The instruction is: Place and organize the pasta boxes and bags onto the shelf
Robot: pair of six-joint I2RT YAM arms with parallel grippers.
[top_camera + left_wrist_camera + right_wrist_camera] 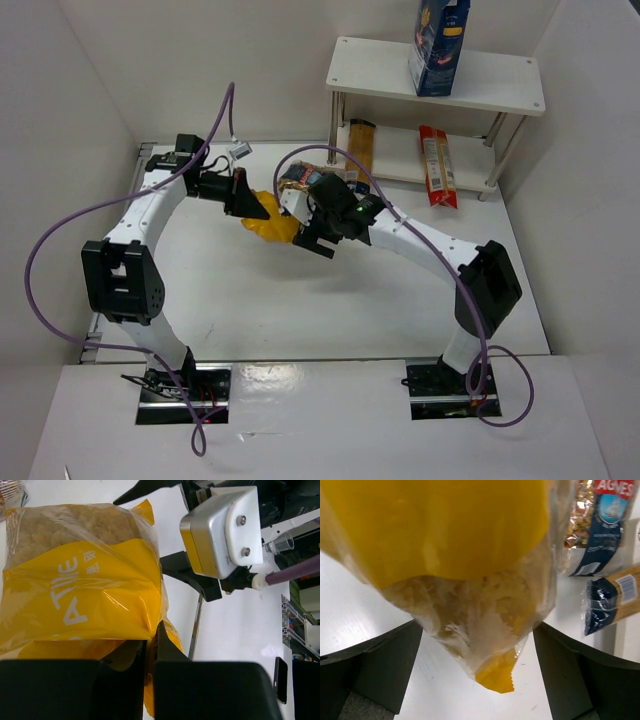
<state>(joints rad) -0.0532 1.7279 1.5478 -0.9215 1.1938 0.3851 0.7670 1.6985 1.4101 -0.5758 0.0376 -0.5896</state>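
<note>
My right gripper should move farther toward the large yellow bag's clear end before it closes on that end. My fingers only just reach the edge of the bag's clear end.
The large yellow bag (276, 224) is at mid-table between both grippers. My left gripper (256, 208) is shut on its yellow end (150, 640); the bag (75, 585) fills the left wrist view. My right gripper (302, 218) is open, and its fingers (380, 665) straddle the bag's clear pasta-filled end (470, 615). The smaller clear bag with the dark-blue label (600, 530) lies just behind it (297, 180). The white shelf (500, 80) stands at the back right. The dark-blue carton (438, 40) is upright on its top board. The yellow-and-blue pack (360, 148) and the red pack (437, 165) lie on its lower board.
White walls close in the table on the left, back and right. A purple cable (60, 230) loops off the left arm and another (500, 400) off the right arm's base. The right wrist's camera housing (220, 530) sits close above the bag.
</note>
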